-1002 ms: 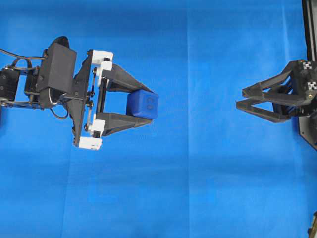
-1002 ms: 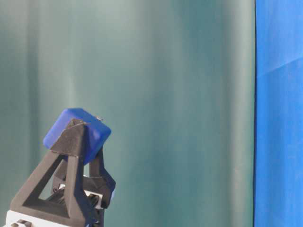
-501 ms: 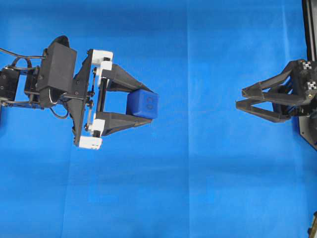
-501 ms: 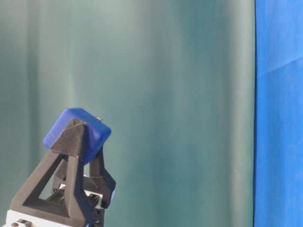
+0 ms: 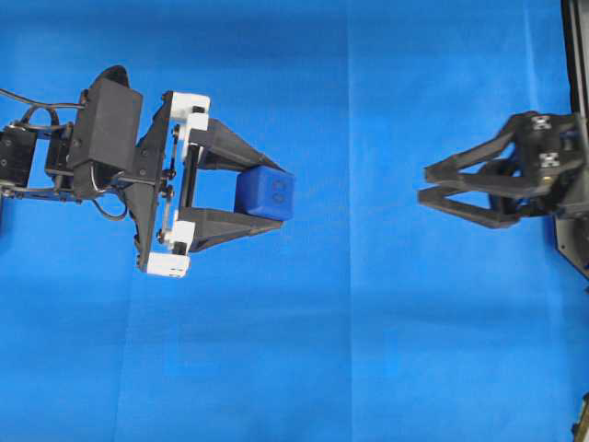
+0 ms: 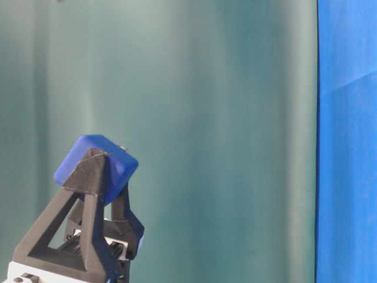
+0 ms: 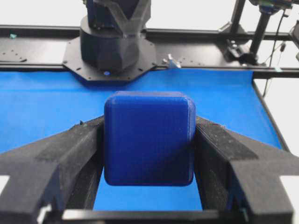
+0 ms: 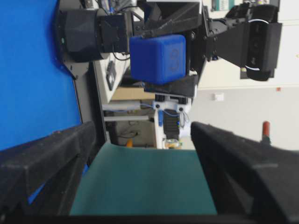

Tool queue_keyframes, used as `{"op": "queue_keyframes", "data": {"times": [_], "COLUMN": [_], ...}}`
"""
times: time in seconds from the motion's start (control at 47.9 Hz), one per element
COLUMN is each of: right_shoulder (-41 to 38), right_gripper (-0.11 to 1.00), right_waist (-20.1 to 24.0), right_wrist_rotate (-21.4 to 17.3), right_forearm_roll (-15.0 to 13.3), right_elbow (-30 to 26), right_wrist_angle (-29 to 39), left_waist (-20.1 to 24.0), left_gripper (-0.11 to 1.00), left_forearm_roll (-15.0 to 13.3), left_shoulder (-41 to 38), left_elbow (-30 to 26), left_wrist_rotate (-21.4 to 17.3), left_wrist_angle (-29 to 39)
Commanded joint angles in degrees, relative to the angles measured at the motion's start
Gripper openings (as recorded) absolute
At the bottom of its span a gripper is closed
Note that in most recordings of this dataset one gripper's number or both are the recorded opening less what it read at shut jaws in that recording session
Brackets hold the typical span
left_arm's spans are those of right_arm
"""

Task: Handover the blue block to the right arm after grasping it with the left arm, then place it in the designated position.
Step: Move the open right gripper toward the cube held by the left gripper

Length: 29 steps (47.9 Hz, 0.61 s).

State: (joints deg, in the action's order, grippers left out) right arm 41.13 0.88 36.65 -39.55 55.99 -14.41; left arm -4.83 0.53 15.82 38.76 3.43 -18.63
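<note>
My right gripper grabs the block's loose end sticking out past the left gripper's fingers next, since those fingers cover the back of the blue block (image 5: 265, 193).
The blue block (image 5: 265, 193) hangs above the blue cloth (image 5: 368, 350), pinched between the two black fingers of the left gripper (image 5: 276, 197), which has white rail caps and points right. In the left wrist view the block (image 7: 148, 137) fills the gap of the left gripper (image 7: 149, 128), touching both pads. At table level the block (image 6: 121, 165) sits tilted at the fingertips. The right gripper (image 5: 423, 184) stands open at the right, pointing left at the block, with a wide gap of cloth between them. From the right wrist, the block (image 8: 158, 58) shows ahead of the open, empty right gripper (image 8: 145, 135).
A black frame rail (image 5: 575, 55) runs down the right edge of the cloth. A teal backdrop (image 6: 206, 118) fills the table-level view. The other arm's black base (image 7: 112, 42) stands at the cloth's far end.
The right gripper has moved left, toward the held block, still open. The left gripper and the block have not moved.
</note>
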Motion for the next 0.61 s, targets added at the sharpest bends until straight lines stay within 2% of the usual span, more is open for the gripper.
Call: {"op": "queue_keyframes", "data": {"times": [0.0,0.584], "right_shoulder": [-2.4,-21.4], "right_gripper": [0.95,0.95], "right_waist": [0.0,0.1], "right_wrist_rotate": [-0.3,-0.3], "right_forearm_roll": [0.2,0.1], "right_elbow": [-3.3,-19.2], "right_wrist_angle": [-1.3,-2.7], "left_waist": [0.2,0.2], "left_gripper": [0.49,0.49], "left_forearm_roll": [-0.1,-0.1], "left_shoulder": [1.1,1.2], "left_elbow": [-0.8,-0.8], "left_wrist_rotate": [0.1,0.1], "left_wrist_angle": [-0.5,-0.4]}}
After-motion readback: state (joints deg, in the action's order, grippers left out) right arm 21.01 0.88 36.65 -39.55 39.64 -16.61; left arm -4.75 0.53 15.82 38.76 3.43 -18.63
